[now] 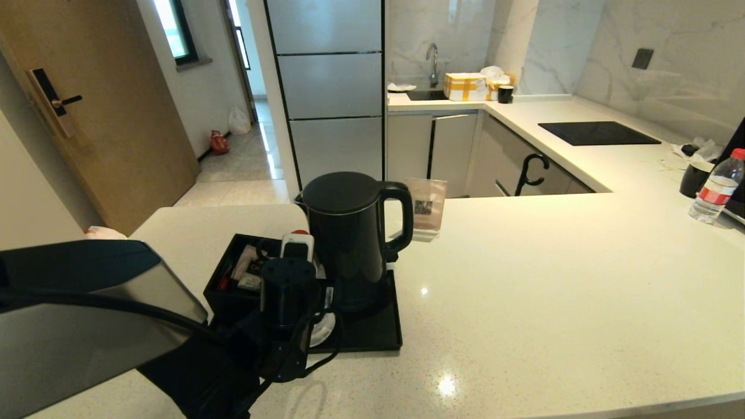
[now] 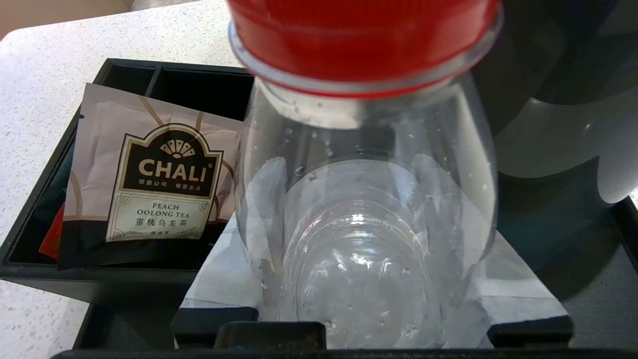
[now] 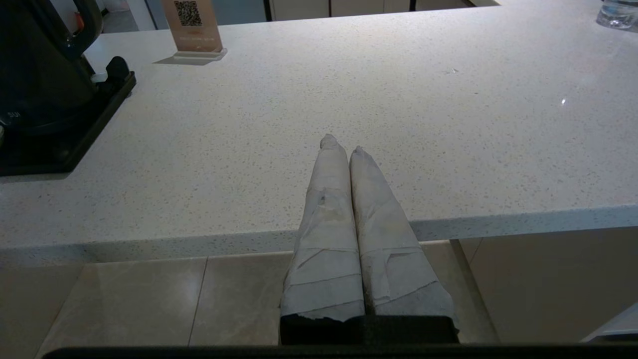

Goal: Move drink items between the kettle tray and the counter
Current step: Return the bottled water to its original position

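My left gripper should open now. The bottle (image 1: 300, 233) is low between the tea box and the kettle, and its bottom is over the white coaster (image 1: 323, 329).
A clear water bottle (image 2: 364, 209) with a red cap (image 2: 364, 40) stands upright between the white-taped fingers (image 2: 224, 269) of my left gripper (image 2: 349, 199), which is shut on its body. In the head view that gripper (image 1: 288, 302) hangs over the near left part of the flat black kettle tray (image 1: 378, 337), and the cap (image 1: 300, 233) and the pale saucer under the bottle show behind it. The tall black kettle (image 1: 349, 238) stands on the tray's far side. A second red-capped bottle (image 1: 716, 186) stands on the pale counter (image 1: 553, 291) at the far right. My right gripper (image 3: 341, 144) is shut and empty at the counter's near edge.
A black square box (image 1: 227, 291) with a tea sachet (image 2: 149, 174) sits on the left part of the tray. A QR sign (image 1: 426, 209) stands behind the kettle. A black hob panel (image 1: 596, 132) and a dark cup (image 1: 695, 177) are far right.
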{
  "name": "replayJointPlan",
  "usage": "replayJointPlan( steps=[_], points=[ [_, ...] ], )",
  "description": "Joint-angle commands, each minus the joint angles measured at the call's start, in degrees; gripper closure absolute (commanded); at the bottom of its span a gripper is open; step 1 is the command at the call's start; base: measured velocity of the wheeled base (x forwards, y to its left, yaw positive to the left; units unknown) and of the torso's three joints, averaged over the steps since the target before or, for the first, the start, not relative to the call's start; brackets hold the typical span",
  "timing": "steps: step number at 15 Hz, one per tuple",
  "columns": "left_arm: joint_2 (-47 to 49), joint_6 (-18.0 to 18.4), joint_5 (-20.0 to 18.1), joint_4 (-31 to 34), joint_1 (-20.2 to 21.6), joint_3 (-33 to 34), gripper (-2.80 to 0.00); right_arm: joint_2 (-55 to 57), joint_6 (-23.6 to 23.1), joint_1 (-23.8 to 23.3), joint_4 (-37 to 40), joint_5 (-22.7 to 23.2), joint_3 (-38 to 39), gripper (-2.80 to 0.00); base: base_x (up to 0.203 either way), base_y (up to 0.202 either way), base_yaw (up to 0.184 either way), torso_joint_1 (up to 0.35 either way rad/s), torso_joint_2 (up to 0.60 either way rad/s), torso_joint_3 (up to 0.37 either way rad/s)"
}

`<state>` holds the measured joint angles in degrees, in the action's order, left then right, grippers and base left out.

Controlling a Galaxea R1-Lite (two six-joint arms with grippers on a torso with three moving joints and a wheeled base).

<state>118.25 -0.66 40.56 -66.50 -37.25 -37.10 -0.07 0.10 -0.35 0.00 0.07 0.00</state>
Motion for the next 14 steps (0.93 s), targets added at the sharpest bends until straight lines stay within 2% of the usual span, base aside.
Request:
replayJointPlan(
  steps=[1,6,7,14],
  points=[
    [0.1,0.0,0.2,-0.4,0.0,0.0,0.00,0.1,0.0,0.0,0.0,0.0,0.0,0.00,0.000,0.000,0.000,0.000,0.00,0.000],
    [0.1,0.0,0.2,-0.4,0.0,0.0,0.00,0.1,0.0,0.0,0.0,0.0,0.0,0.00,0.000,0.000,0.000,0.000,0.00,0.000],
    [0.1,0.0,0.2,-0.4,0.0,0.0,-2.80,0.1,0.0,0.0,0.0,0.0,0.0,0.00,0.000,0.000,0.000,0.000,0.00,0.000],
    [0.1,0.0,0.2,-0.4,0.0,0.0,-2.80,0.1,0.0,0.0,0.0,0.0,0.0,0.00,0.000,0.000,0.000,0.000,0.00,0.000]
  ],
)
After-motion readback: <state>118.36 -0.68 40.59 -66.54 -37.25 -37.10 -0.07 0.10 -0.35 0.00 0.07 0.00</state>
